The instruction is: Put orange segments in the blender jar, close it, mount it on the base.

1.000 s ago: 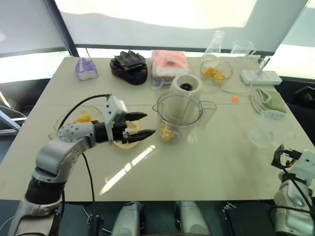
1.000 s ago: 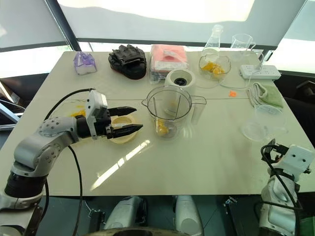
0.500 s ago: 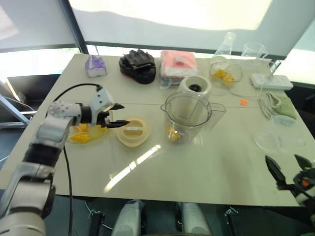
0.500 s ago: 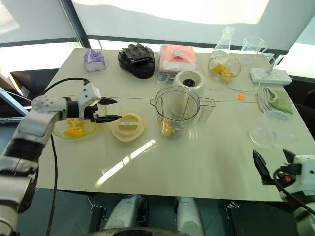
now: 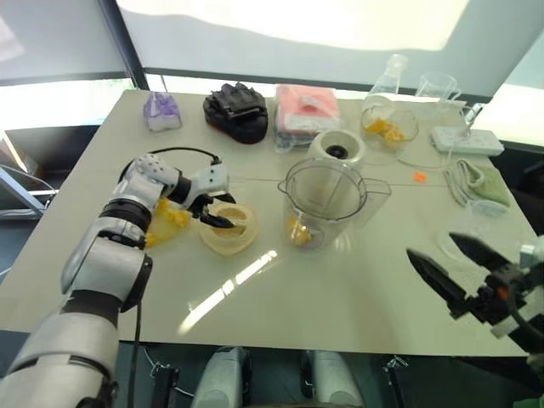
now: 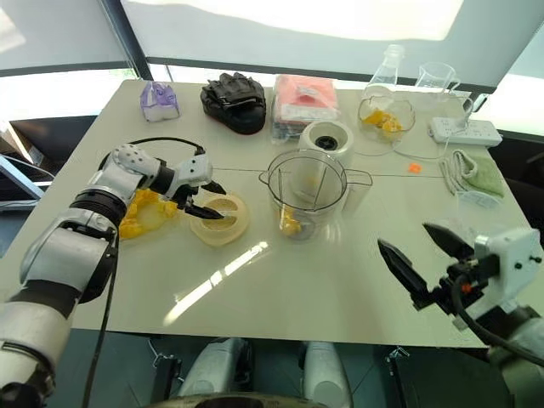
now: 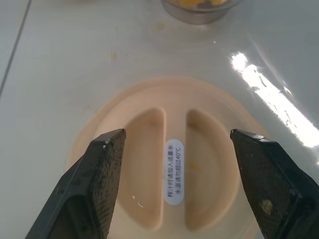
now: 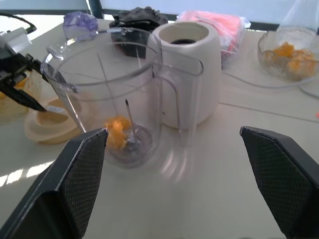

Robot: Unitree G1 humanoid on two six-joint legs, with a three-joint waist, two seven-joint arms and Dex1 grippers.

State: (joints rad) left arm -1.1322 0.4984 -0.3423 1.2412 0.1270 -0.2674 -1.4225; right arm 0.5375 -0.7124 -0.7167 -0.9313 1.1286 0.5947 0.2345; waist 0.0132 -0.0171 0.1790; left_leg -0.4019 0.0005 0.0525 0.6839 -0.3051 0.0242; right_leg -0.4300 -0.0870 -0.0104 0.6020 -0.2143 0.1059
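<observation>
The lid isn't ready to be grabbed yet: my left gripper's fingers are above the lid's middle ridge, short of the hollows, and would miss if they closed now. My left gripper should come down first.
The clear blender jar stands mid-table with a few orange segments at its bottom. Behind it, touching or nearly so, is the cream base. More orange segments lie on a clear plate at the left, and others fill a glass bowl at the back. My left gripper hangs open, tilted down, just above a flat cream lid, its fingers either side of the lid's middle ridge. My right gripper is open and level at the lower right, pointing at the jar from a distance.
Along the back edge lie a purple bag, a black glove, a pink pack, a flask and a beaker. At the right are a power strip, a green cloth and a clear dish.
My left gripper came down from near the cream lid to just above it and tipped downward. My right gripper rose and came in leftward, now pointing at the jar.
</observation>
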